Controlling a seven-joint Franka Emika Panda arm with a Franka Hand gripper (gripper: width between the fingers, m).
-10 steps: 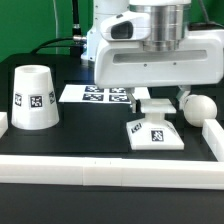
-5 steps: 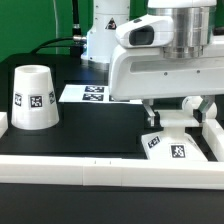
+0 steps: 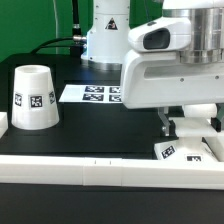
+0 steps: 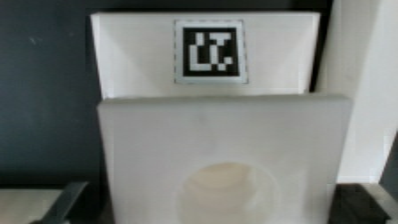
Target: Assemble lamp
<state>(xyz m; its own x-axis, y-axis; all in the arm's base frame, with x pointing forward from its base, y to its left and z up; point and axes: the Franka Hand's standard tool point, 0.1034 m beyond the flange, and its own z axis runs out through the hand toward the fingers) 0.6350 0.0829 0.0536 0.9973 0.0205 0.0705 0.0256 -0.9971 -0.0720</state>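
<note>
The lamp's flat square base lies low on the black table, behind the white bar. The lamp would stay there, so it is time to open now.
The lamp's flat square base (image 3: 186,153) is between the fingers of my gripper (image 3: 190,130), low at the black table's front right in the exterior view. In the wrist view the base (image 4: 214,120) fills the picture, its tag (image 4: 208,50) on the far part, and my gripper (image 4: 217,208) is shut on its near part, with dark fingertips (image 4: 54,205) at its sides. The tapered shade (image 3: 33,97) stands rim-down at the exterior view's left. The bulb is partly hidden behind my arm.
The marker board (image 3: 95,95) lies at the back middle of the table. A white rail (image 3: 90,172) runs along the table's front edge. The robot's white body (image 3: 105,40) stands behind the board.
My gripper has moved to the exterior view's right and toward the front with the base in it. The arm now partly covers the bulb. The shade has not moved.
</note>
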